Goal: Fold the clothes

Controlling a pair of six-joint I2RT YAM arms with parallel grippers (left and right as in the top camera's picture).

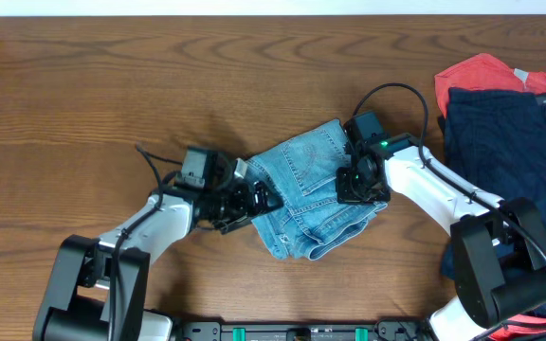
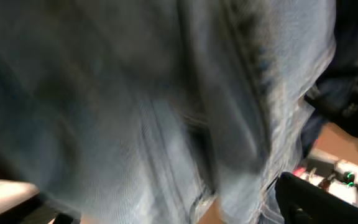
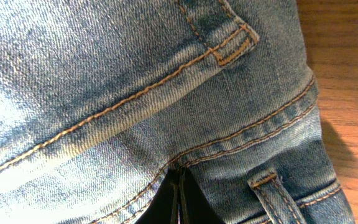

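Observation:
The left gripper takes hold of the folded light-blue jeans by their nearest edge next, layers together, to set the bundle aside still folded.
The light-blue jeans (image 1: 311,194) lie folded into a compact bundle at the table's middle, one stitched back pocket facing up. My left gripper (image 1: 254,202) is at the bundle's left edge. In the left wrist view blurred denim (image 2: 166,106) fills the frame and one dark finger (image 2: 316,199) shows far to the lower right, so the jaws look spread with denim between them. My right gripper (image 1: 354,185) sits on the bundle's right side. In the right wrist view its fingers (image 3: 179,196) are pressed together, tips against the seam by a belt loop (image 3: 272,193).
A dark navy garment (image 1: 515,142) lies over a red one (image 1: 482,74) at the table's right edge. Bare wooden tabletop (image 1: 112,95) stretches to the left and behind the jeans.

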